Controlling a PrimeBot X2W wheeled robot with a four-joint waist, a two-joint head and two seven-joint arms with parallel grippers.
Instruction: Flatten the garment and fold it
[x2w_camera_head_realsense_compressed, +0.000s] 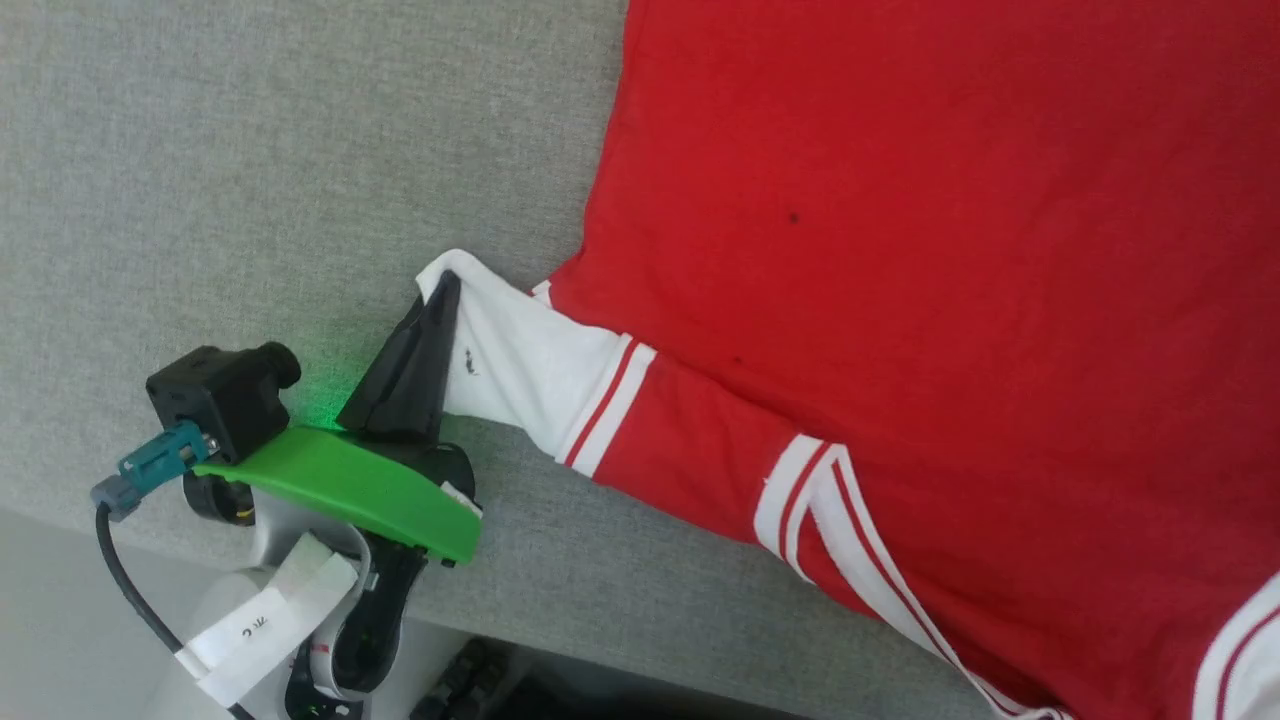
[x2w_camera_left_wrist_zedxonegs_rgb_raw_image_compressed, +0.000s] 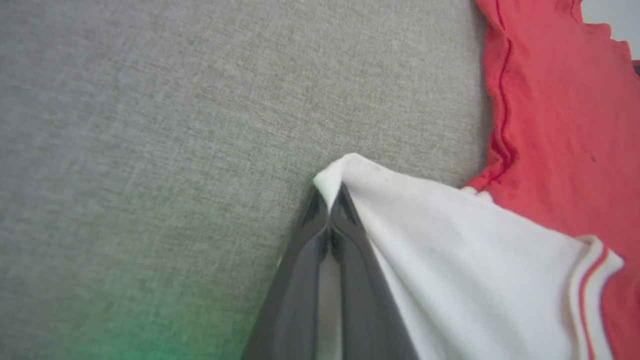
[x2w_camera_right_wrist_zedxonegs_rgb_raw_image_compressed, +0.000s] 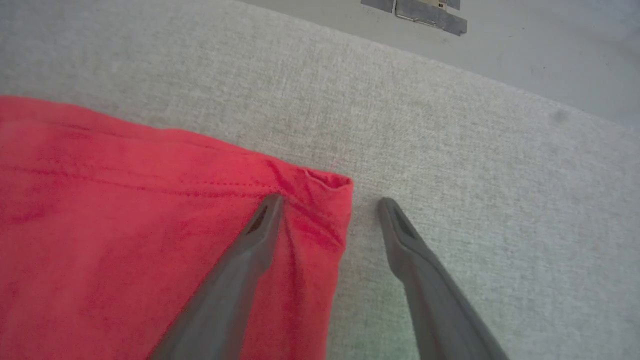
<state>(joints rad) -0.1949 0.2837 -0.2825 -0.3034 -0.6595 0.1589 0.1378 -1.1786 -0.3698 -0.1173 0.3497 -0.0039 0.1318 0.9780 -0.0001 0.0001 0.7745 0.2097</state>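
Next, my right gripper grabs the red shirt (x2w_camera_right_wrist_zedxonegs_rgb_raw_image_compressed: 150, 252) by its hemmed corner (x2w_camera_right_wrist_zedxonegs_rgb_raw_image_compressed: 324, 204) and lifts it for flattening and folding.
The garment (x2w_camera_head_realsense_compressed: 950, 250), a red shirt with white sleeves and red-and-white striped trim, lies spread over the grey cloth surface. My left gripper (x2w_camera_head_realsense_compressed: 440, 290) is shut on the tip of a white sleeve (x2w_camera_head_realsense_compressed: 520, 360), pinching the cloth into a small peak. In the left wrist view the two dark fingers (x2w_camera_left_wrist_zedxonegs_rgb_raw_image_compressed: 345, 250) meet on that white sleeve tip (x2w_camera_left_wrist_zedxonegs_rgb_raw_image_compressed: 345, 167), with red fabric (x2w_camera_left_wrist_zedxonegs_rgb_raw_image_compressed: 550, 125) to the right. My right gripper (x2w_camera_right_wrist_zedxonegs_rgb_raw_image_compressed: 330, 202) stands open over a red corner of the garment (x2w_camera_right_wrist_zedxonegs_rgb_raw_image_compressed: 320, 190); one finger lies over the cloth, the other over bare grey surface.
The grey fabric-covered table (x2w_camera_head_realsense_compressed: 250, 180) stretches left of the garment. Its near edge (x2w_camera_head_realsense_compressed: 560, 640) runs along the bottom of the head view, with pale floor and dark items below. A grey metal plate (x2w_camera_right_wrist_zedxonegs_rgb_raw_image_compressed: 415, 12) lies on the floor beyond the table's far edge.
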